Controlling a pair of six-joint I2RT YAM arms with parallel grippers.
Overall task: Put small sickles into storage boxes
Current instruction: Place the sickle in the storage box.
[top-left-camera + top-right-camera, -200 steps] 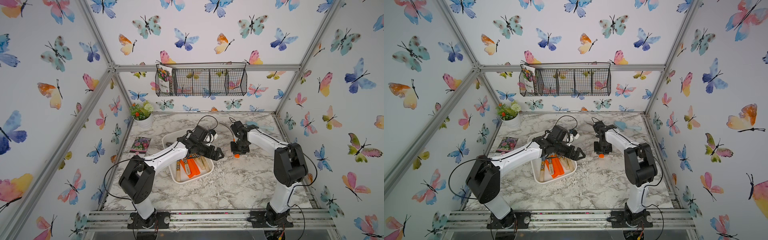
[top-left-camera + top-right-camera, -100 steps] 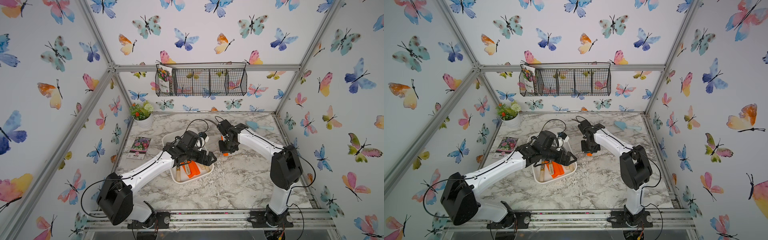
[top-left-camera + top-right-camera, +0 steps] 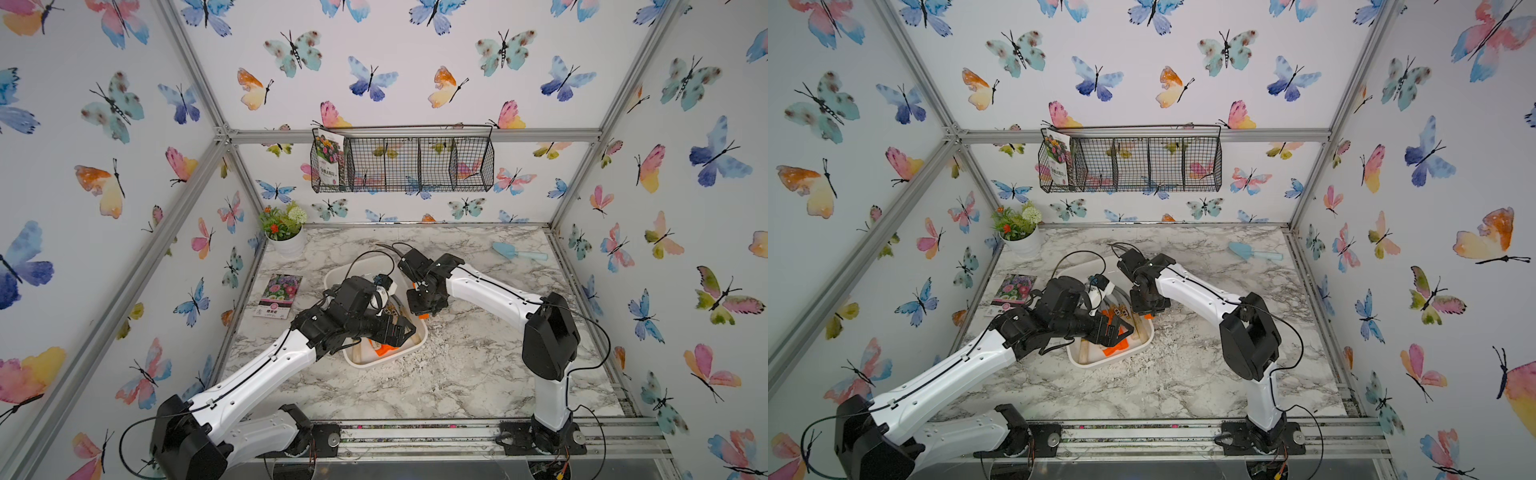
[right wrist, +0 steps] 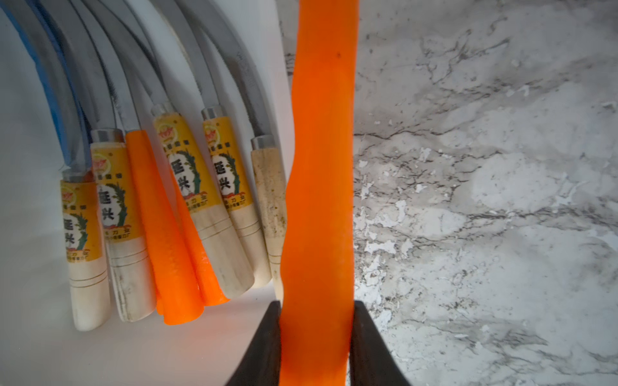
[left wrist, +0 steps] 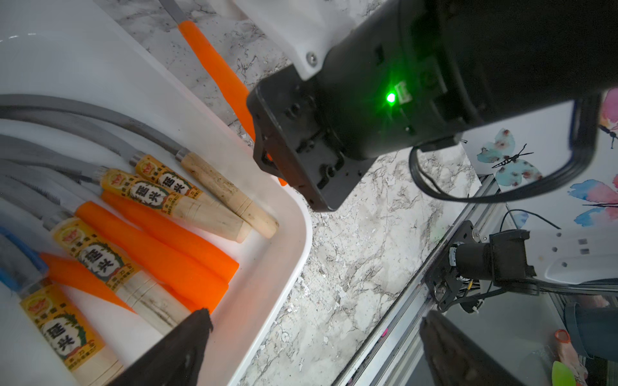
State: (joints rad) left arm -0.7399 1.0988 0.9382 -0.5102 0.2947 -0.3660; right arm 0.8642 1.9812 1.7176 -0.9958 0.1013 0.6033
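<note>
The small sickle's handle overhangs the box's rim, so if I opened now, the sickle would end on the box's rim or table. My right gripper needs to lower it about 5 cm and move it about 4 cm back toward my base, into the box, before letting go.
A white storage box sits mid-table, holding several small sickles with orange or pale labelled wooden handles and curved grey blades. My right gripper is shut on the orange handle of one more small sickle, which hangs along the box's right rim. Its blade is mostly out of view. My left gripper stands open and empty over the box's front right corner.
A light blue trowel lies at the back right. A potted plant stands at the back left, with a seed packet left of the box. A black wire basket hangs on the back wall.
My right gripper has carried the orange-handled sickle leftward to the box's right rim. The left arm has drawn back toward the front left, its gripper staying open over the box.
</note>
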